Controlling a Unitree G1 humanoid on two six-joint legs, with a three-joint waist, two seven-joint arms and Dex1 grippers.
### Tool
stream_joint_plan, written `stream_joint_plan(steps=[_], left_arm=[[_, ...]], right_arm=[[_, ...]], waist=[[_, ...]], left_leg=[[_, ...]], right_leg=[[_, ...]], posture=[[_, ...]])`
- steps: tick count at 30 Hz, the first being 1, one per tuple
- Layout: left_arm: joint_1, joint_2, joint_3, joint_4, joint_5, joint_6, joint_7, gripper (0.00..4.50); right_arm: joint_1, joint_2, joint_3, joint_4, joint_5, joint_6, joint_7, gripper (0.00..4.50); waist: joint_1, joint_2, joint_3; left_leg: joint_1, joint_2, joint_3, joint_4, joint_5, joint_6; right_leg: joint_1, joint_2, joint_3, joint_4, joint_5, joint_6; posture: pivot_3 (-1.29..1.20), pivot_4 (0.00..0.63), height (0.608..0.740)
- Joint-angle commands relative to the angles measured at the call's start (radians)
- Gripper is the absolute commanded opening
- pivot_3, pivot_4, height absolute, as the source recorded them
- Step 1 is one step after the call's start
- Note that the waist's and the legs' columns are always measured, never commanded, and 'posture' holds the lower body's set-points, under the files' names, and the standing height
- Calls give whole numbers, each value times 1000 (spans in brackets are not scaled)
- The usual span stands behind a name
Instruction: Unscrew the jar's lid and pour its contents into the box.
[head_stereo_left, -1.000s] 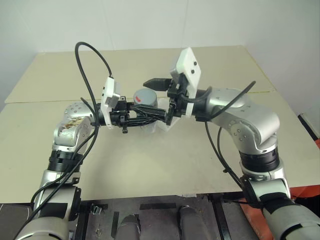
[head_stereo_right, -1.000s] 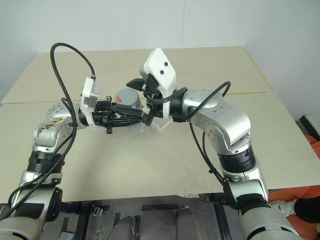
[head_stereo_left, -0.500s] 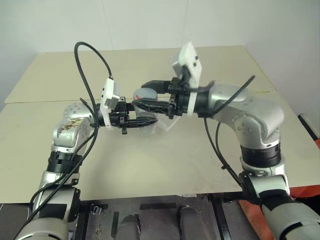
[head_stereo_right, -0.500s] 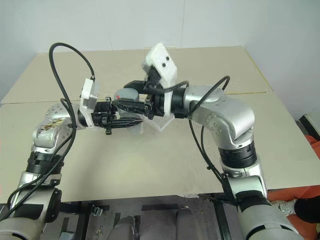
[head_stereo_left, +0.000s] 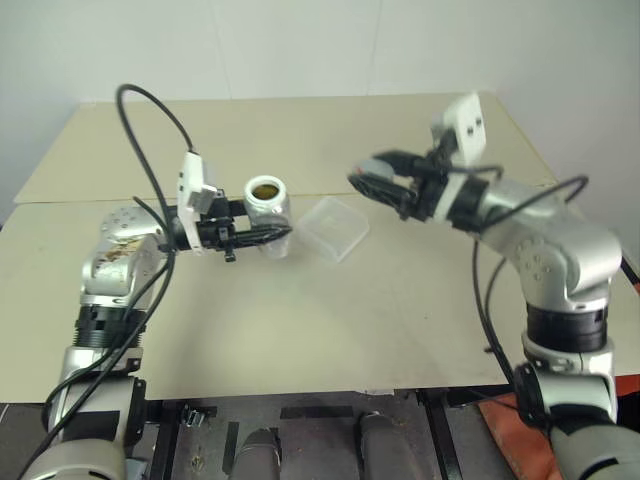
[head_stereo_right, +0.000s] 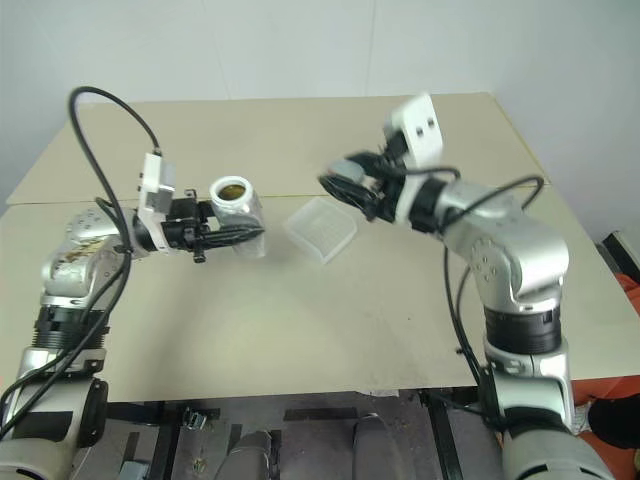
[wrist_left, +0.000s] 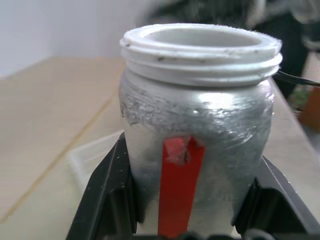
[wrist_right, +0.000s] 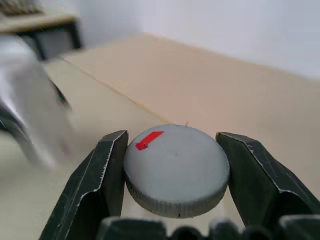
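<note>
My right gripper should keep holding the grey lid (head_stereo_left: 376, 169), which would drop from above the beige table if released now. I should lower the lid about 10 cm first, then let go of it.
The jar (head_stereo_left: 268, 203) is upright and uncapped just above the table's left-middle, my left gripper (head_stereo_left: 276, 228) shut on its body. In the left wrist view the jar (wrist_left: 197, 115) has a white threaded rim, a silvery body and a red strip, with a black finger (wrist_left: 107, 195) on each side. The brown contents (head_stereo_left: 265, 189) show inside its mouth. To the right, my right gripper (head_stereo_left: 373, 184) is shut on the grey lid (wrist_right: 176, 170), held in the air with its red mark facing up. The clear box (head_stereo_left: 335, 228) lies on the table between the two grippers, right of the jar.
The beige table (head_stereo_left: 330, 320) is made of two boards with a seam (head_stereo_left: 90, 203) running across behind the jar. Its front edge is close to me. Black cables (head_stereo_left: 150, 110) loop above my left arm. An orange object (head_stereo_right: 610, 385) sits on the floor at the right.
My right gripper shut on the lid and pulled away to the right with it, leaving the jar open. My left gripper moved a little to the left with the jar, uncovering the box.
</note>
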Motion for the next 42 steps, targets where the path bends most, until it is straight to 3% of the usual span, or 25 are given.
stream_joint_plan(steps=[1, 7, 9, 13, 18, 23, 25, 29, 32, 36, 42], left_arm=[[-13, 18, 53, -6, -3, -7, 56, 1935], [18, 29, 57, -48, 2, 34, 134, 1935], [29, 25, 55, -69, 2, 41, 154, 1935], [39, 13, 42, -92, 35, 19, 211, 1935], [11, -30, 34, -64, 122, -80, 328, 1935], [-75, -68, -29, 61, 303, -255, 469, 1935], [-127, -79, -85, 159, 436, -404, 568, 1935], [-264, -23, -318, 448, 885, -813, 904, 1935], [-416, -19, -506, 620, 1182, -936, 1196, 1935], [-614, -65, -793, 823, 1554, -849, 1540, 1935], [-749, -243, -1035, 1020, 1789, -695, 1730, 1935]], right_arm=[[93, 6, -13, -55, -60, -62, -54, 2758], [245, 97, 34, 13, -188, -103, -185, 2758], [255, 111, 42, 45, -220, -123, -200, 3480], [280, 112, 54, 81, -251, -147, -185, 4479], [304, 74, 41, 36, -246, -139, -129, 4479], [233, -18, -43, -104, -62, 21, 11, 4479], [186, -52, -79, -135, 27, 109, 51, 4479], [81, -119, -110, -164, 165, 262, 103, 4479], [38, -178, -85, -175, 194, 298, 140, 4479], [18, -215, -70, -181, 212, 308, 160, 4479], [18, -201, -92, -198, 240, 309, 129, 4479]], waist=[[-3, 0, 0], [-7, 0, 0], [-5, 0, 0], [-2, 0, 0], [6, 0, 0], [17, 0, 0], [23, 0, 0], [31, 0, 0], [44, -1, 0], [54, -1, 0], [59, -1, 1]], left_leg=[[0, 0, 0, 0, 0, 0], [2, 0, 0, 0, 0, 0], [1, 0, 0, 0, 0, 0], [1, 0, 0, 0, 0, 0], [1, 0, 0, 0, 0, 0], [1, 0, 0, 0, 0, 0], [2, 0, 0, 0, 0, 0], [2, -1, 0, 0, 0, 0], [0, -1, 0, 0, 0, 0], [-3, -2, 0, 1, 0, 0], [-7, -3, 0, 1, 0, 0]], right_leg=[[0, 0, 0, 0, 0, 0], [0, 0, 1, 1, 0, 0], [0, 0, 1, 1, 0, 0], [0, 0, 1, 1, 0, 0], [1, 0, 1, -1, 0, 0], [1, 0, 1, -7, 0, 0], [2, 0, 1, -8, 0, 0], [3, 0, 0, -9, 0, 0], [1, 0, 0, -10, 1, 1], [1, -1, 0, -10, 2, 2], [0, -2, 0, -9, 3, 5]], posture=[[0, 150, 740], [0, 150, 740], [0, 150, 740], [0, 150, 740], [0, 150, 740], [0, 150, 740], [0, 150, 740], [0, 150, 740], [0, 150, 740], [0, 150, 740], [0, 150, 740]])
